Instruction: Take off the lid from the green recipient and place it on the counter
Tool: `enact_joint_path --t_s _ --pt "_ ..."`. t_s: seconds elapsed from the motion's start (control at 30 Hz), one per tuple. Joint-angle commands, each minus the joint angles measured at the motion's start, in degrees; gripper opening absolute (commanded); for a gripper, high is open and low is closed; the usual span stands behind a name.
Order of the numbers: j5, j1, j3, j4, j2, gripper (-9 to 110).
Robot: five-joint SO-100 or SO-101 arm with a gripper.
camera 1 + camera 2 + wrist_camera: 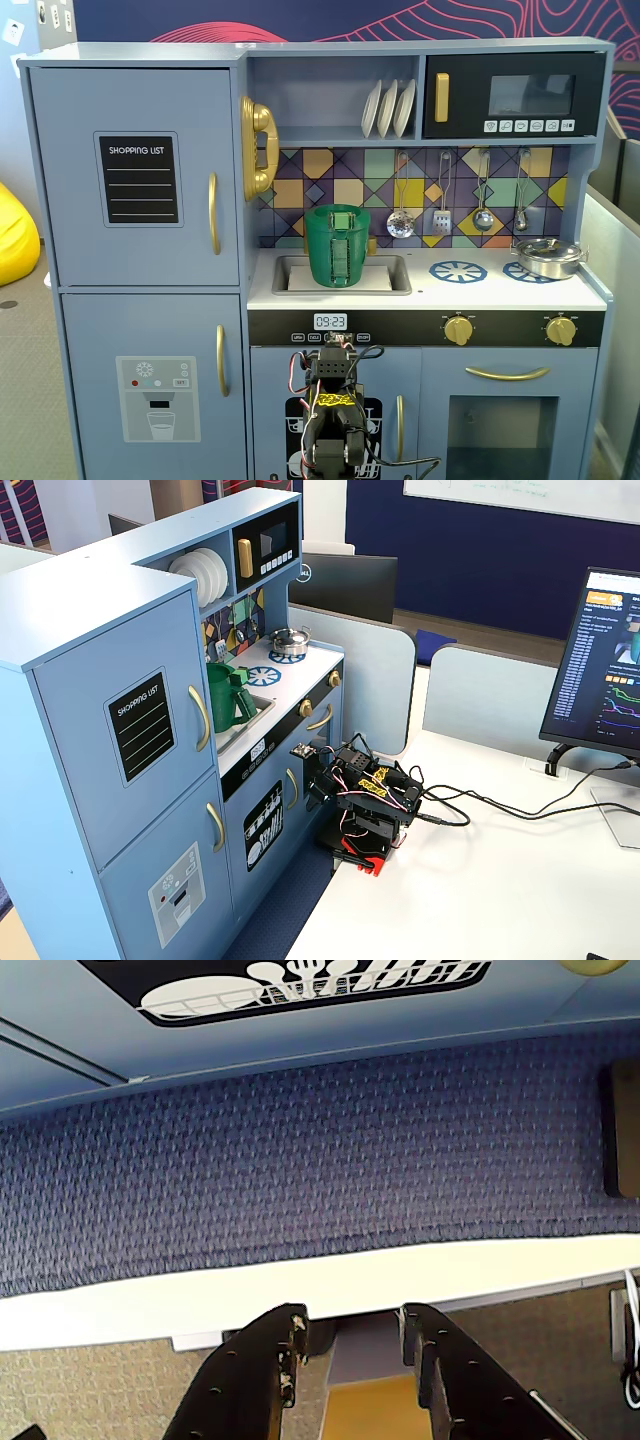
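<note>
Next, my gripper grabs the lid by its pale green square tab [343, 221], to move the lid from the green recipient onto the counter.
The green recipient [337, 250] stands upright in the sink of the toy kitchen; it also shows in the other fixed view [226, 697]. The green lid [337, 212] appears to sit on its top, with a small lighter tab at the centre. The white counter [500, 292] runs to the right of the sink. My arm [335, 400] is folded low in front of the kitchen's lower doors, far below the recipient. In the wrist view my gripper [350, 1322] is open and empty, pointing down at blue carpet and a white table edge.
A silver metal pot [548, 257] sits on the right burner ring. Utensils [441, 195] hang on the back wall and plates [388, 108] stand on the shelf above. The arm base [365, 815] sits on a white desk with cables and a monitor [603, 670].
</note>
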Motion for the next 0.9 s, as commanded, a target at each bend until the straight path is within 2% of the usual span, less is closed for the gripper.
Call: enact_joint_path --t_s 0.0,0.43,0.57,0.8,0.87 --pt "1.8 3.1 1.1 9.8 -0.4 0" --pt "0.2 3.1 1.1 9.6 -0.4 0" --pt "1.5 4.4 0.0 0.2 -0.6 0" --pt "-1.8 0.5 -28.2 -6.9 -7.9 0" --pt "-7.0 1.2 -35.7 -12.4 -11.7 0"
